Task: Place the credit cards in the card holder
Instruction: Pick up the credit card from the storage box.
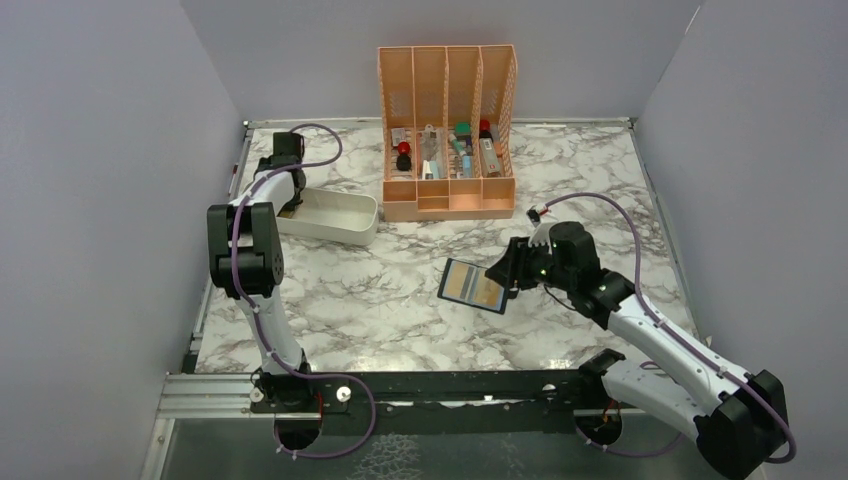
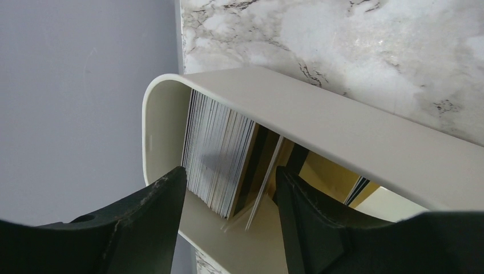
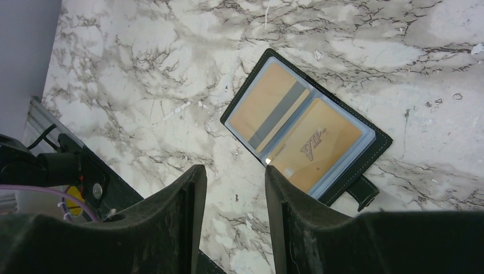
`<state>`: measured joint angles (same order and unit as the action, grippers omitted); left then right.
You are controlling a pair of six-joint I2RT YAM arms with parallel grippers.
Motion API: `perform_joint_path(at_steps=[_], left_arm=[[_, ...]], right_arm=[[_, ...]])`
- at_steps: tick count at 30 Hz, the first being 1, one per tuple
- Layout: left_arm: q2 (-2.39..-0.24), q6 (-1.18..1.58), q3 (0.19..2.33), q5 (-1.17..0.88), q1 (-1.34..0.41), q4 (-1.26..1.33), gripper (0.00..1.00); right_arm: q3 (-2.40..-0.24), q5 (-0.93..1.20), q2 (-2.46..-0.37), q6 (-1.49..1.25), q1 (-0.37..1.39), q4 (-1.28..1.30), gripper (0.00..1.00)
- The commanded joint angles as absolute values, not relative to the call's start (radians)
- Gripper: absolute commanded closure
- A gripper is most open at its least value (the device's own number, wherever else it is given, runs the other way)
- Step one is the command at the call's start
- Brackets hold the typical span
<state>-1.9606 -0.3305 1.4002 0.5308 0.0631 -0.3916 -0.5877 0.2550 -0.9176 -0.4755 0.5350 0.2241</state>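
My left gripper should close on the gold card now. Its fingers reach past the tray's near rim and the card's lower part is between them, so it would hold the card.
The black card holder (image 1: 473, 286) lies open on the marble table, right of centre. In the right wrist view the card holder (image 3: 365, 149) shows two gold cards (image 3: 268, 105) under its bluish pockets, clasp tab to the lower right. My right gripper (image 3: 234, 168) is open and empty just beside the holder's near edge, one fingertip (image 3: 269, 171) at its corner; it also shows in the top view (image 1: 510, 265). My left gripper (image 2: 229, 171) is open, its fingers either side of a stack of upright credit cards (image 2: 220, 148) in the white tray (image 2: 342, 120). A gold card (image 2: 328, 177) leans further along.
The white tray (image 1: 335, 215) sits at the back left, near the left wall. A tall orange slotted organiser (image 1: 447, 120) with small items stands at the back centre. Grey walls enclose the table on three sides. A black rail (image 1: 450, 385) runs along the near edge.
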Motion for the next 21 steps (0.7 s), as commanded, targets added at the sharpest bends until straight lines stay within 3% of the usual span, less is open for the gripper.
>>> perform_joint_path(at_steps=[1,10,21], left_arm=[[-1.994,-0.356,1.433,0.588,0.064,-0.368,0.43],[-2.002,-0.376,1.461,0.533,0.064,-0.37,0.63],[-1.969,-0.382,1.477,0.569,0.066,-0.379,0.66]], right_arm=[[-0.605,0.231,-0.891,-0.449,0.537,0.252,0.52],[-0.612,0.232,-0.889,-0.445,0.537,0.257,0.52],[-0.608,0.238,-0.882,-0.447,0.537,0.259,0.52]])
